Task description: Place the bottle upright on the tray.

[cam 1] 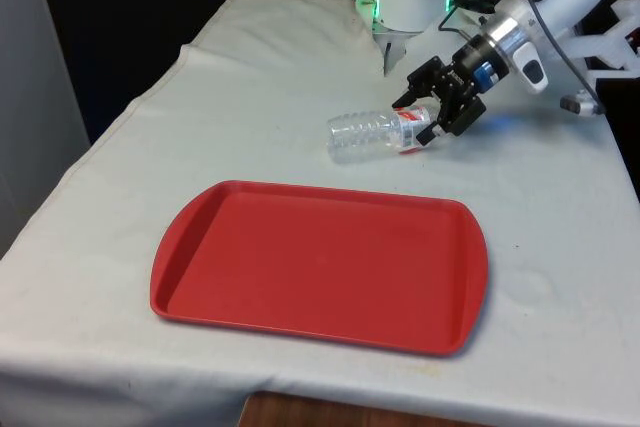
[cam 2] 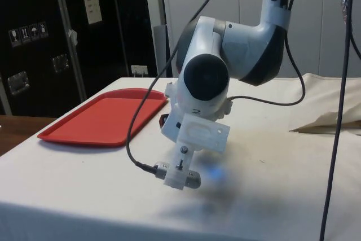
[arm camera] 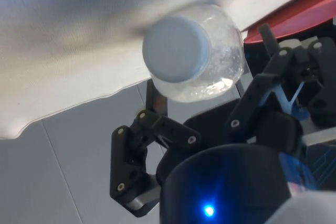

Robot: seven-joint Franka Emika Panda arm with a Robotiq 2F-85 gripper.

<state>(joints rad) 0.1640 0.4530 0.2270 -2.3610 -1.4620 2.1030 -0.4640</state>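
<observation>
I will pick up the bottle next with my gripper by its labeled upper body, to stand the bottle upright on the tray.
A clear plastic bottle with a red-and-white label lies on its side on the white cloth, just beyond the far edge of the red tray. Its cap end points toward the front view's right. My gripper comes in low from that side and is open, one finger on each side of the cap end. In the wrist view the bottle's pale cap and neck sit between the fingers, with a gap on one side. The tray holds nothing.
The tray's corner lies close beside the gripper. The arm's white body hangs low over the cloth in the side view. A fold of cloth rises at the side view's right.
</observation>
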